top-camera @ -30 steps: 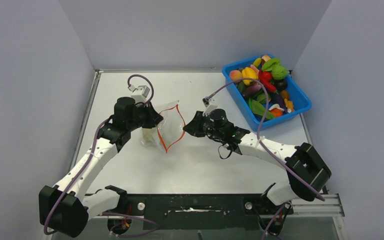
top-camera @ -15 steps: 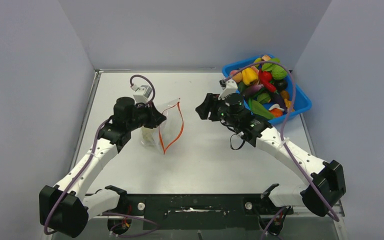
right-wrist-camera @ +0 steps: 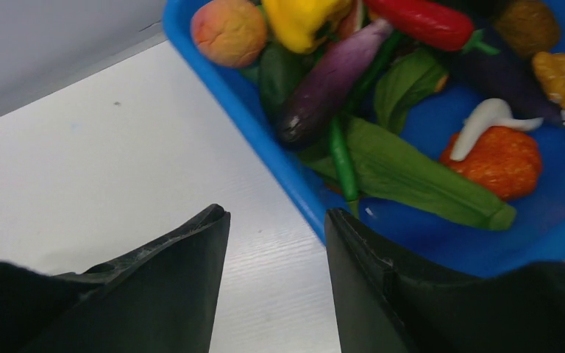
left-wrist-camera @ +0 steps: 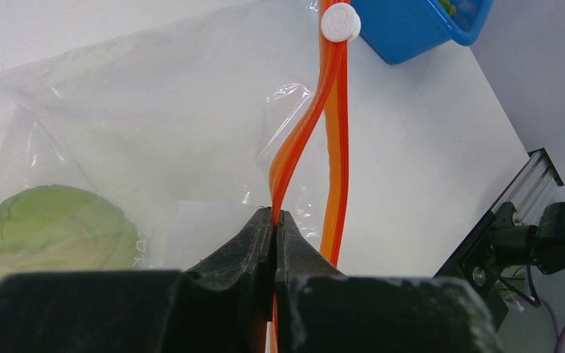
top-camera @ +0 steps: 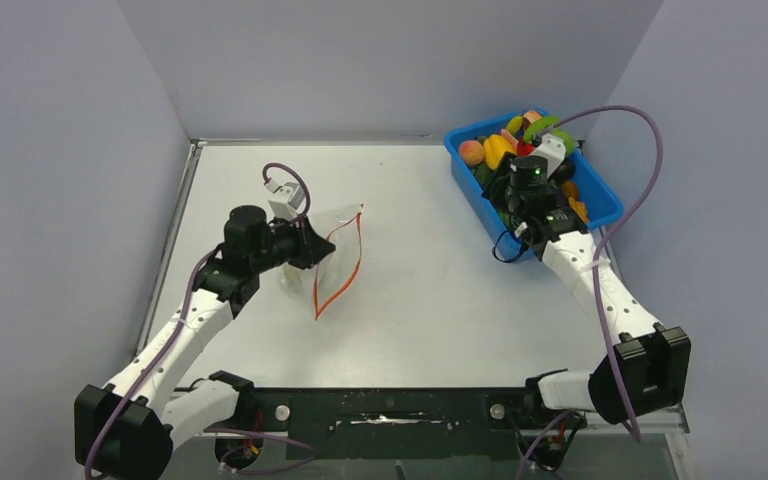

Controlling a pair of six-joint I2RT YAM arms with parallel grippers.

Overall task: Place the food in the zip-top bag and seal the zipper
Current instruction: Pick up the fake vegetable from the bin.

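Note:
The red chili should next be grabbed by its green stem (right-wrist-camera: 481,44) with my right gripper, so that the chili's body stays free to go into the zip-top bag tip first.
The clear zip-top bag (top-camera: 335,240) hangs left of centre, mouth facing right. My left gripper (left-wrist-camera: 274,213) is shut on one lip of its orange-red zipper (left-wrist-camera: 336,110), and the other lip bows away beside it. A white slider (left-wrist-camera: 340,22) sits at the strip's far end. A green round food (left-wrist-camera: 51,224) lies inside the bag. My right gripper (right-wrist-camera: 276,213) is open and holds nothing, hovering over the near-left rim of the blue tub (right-wrist-camera: 265,147). The tub holds more food: a peach (right-wrist-camera: 228,29), a yellow pepper (right-wrist-camera: 305,22), a purple eggplant (right-wrist-camera: 331,73) and a red chili (right-wrist-camera: 427,18).
The blue tub (top-camera: 600,215) stands at the back right corner against the right wall. Grey walls close the table on three sides. My right arm's purple cable (top-camera: 640,160) loops high over the tub. A black rail (top-camera: 390,410) runs along the near edge.
My right arm has swung from the bag's mouth back right to the blue tub, and its jaws have opened. My left gripper keeps its grip, and the bag's mouth has narrowed.

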